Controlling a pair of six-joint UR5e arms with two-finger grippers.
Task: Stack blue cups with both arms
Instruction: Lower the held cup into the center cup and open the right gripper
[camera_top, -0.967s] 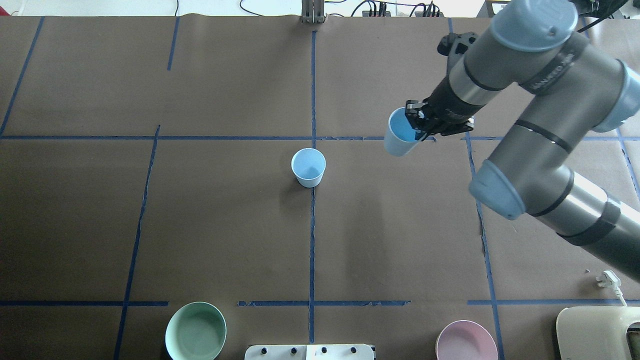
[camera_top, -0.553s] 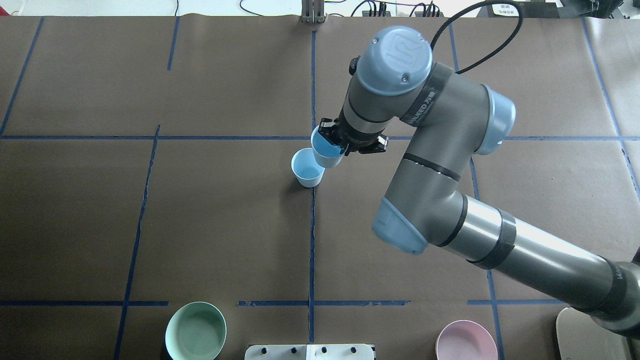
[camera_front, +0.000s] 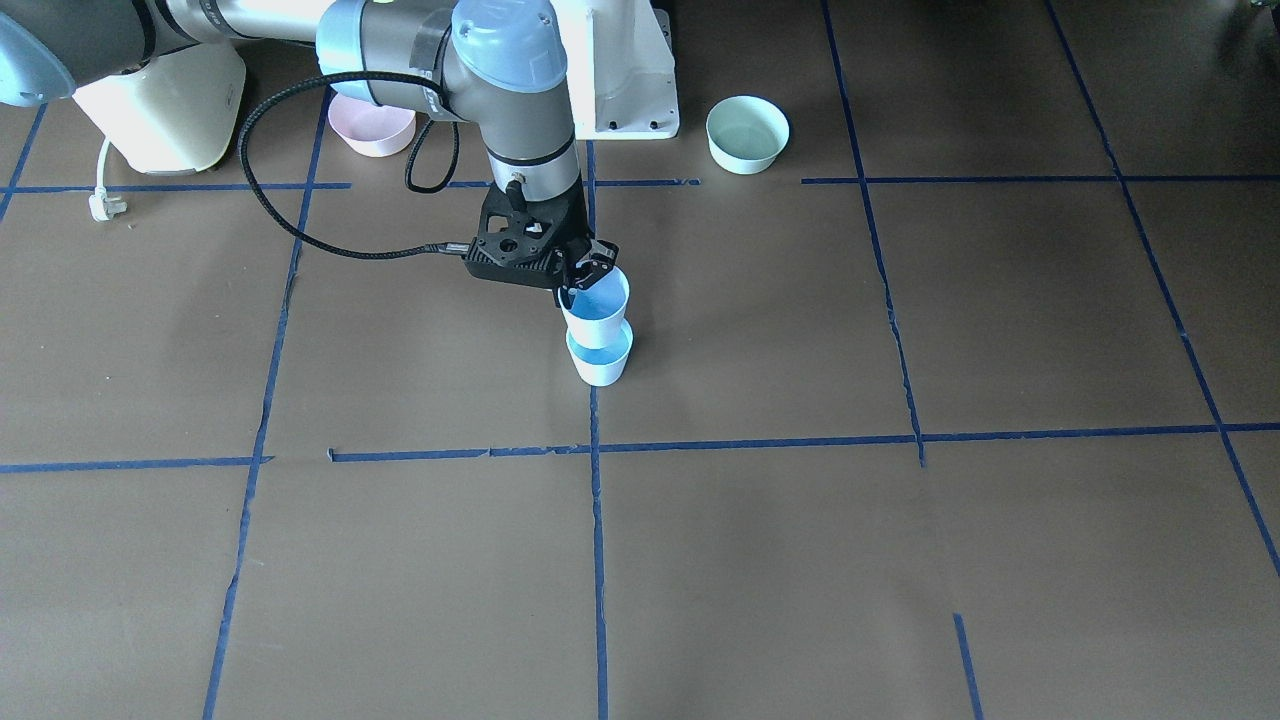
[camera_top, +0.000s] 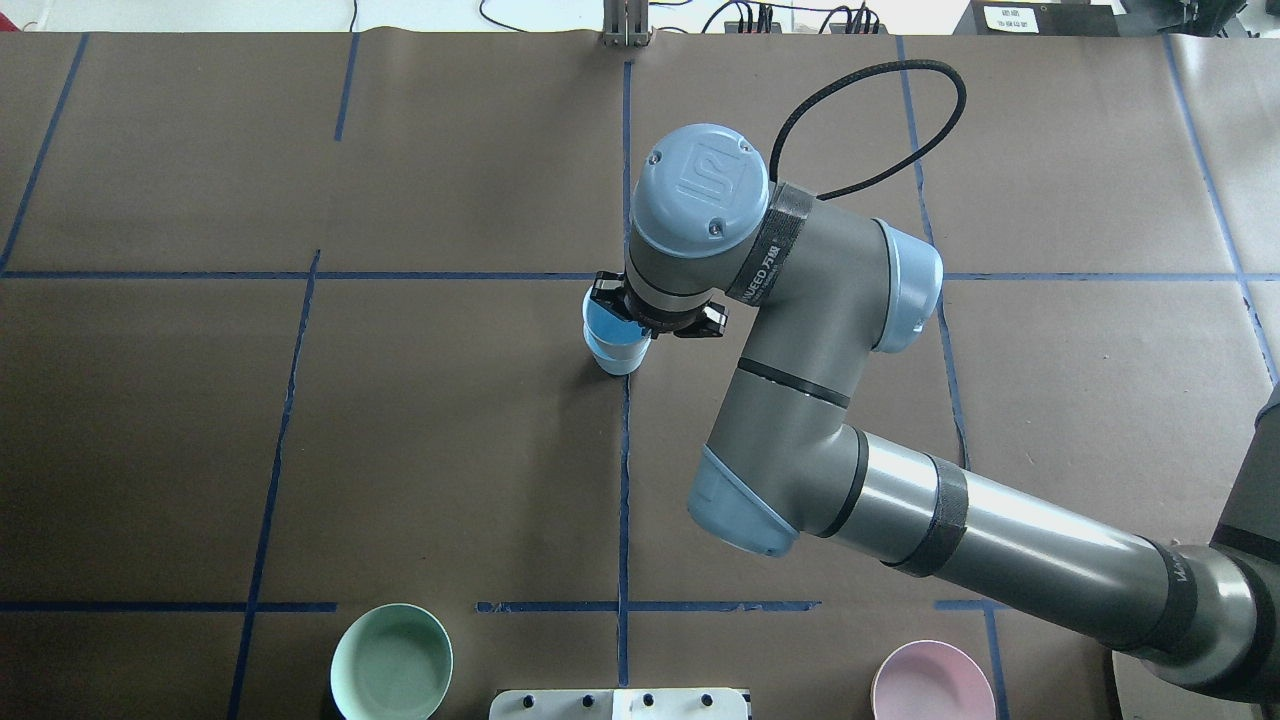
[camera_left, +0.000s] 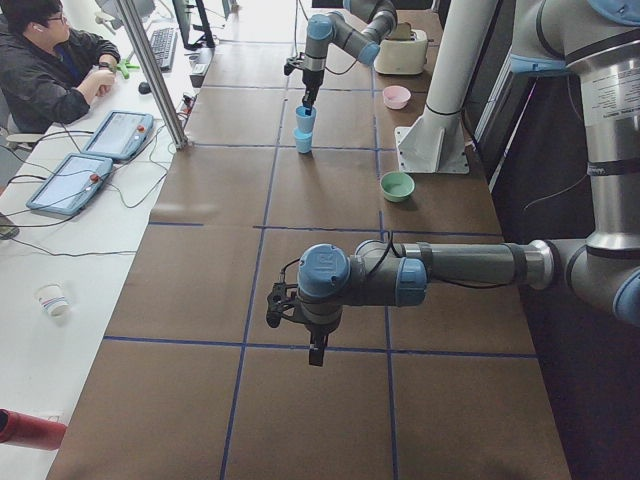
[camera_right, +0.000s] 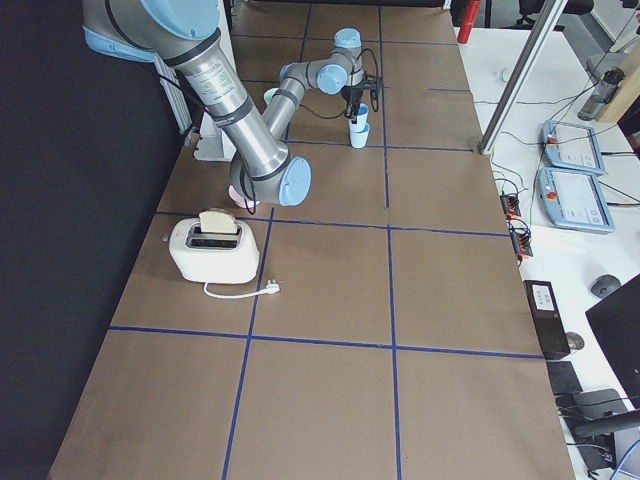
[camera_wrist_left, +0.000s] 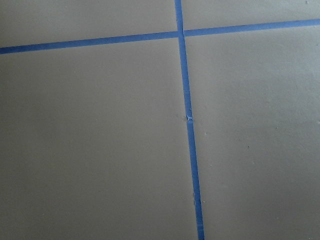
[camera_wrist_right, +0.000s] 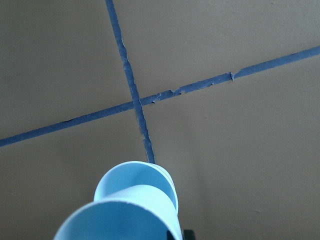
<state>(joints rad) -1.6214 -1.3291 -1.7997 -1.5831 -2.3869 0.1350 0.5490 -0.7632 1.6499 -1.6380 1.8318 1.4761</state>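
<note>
The held blue cup's base (camera_front: 597, 342) is in the lower cup's rim (camera_front: 601, 360), so my right gripper should open now and the held cup would settle inside.
One blue cup (camera_front: 600, 362) stands upright at the table's centre on a blue tape line, short of the cross; it also shows in the overhead view (camera_top: 617, 362). My right gripper (camera_front: 583, 283) is shut on the rim of the second blue cup (camera_front: 597, 300) and holds it upright directly over the first, its base at the lower cup's mouth. The right wrist view shows the held cup (camera_wrist_right: 120, 220) above the lower cup's rim (camera_wrist_right: 142, 177). The left gripper (camera_left: 315, 352) hangs over bare table far from the cups; I cannot tell whether it is open.
A mint-green bowl (camera_top: 391, 662) and a pink bowl (camera_top: 932, 682) sit at the robot's edge of the table, either side of the white pedestal (camera_front: 625, 70). A toaster (camera_right: 212, 248) stands on the robot's right. An operator (camera_left: 45, 60) sits beyond the far edge.
My right arm has carried the held cup leftward from the table's right half to above the standing cup and brought it down onto that cup's mouth.
</note>
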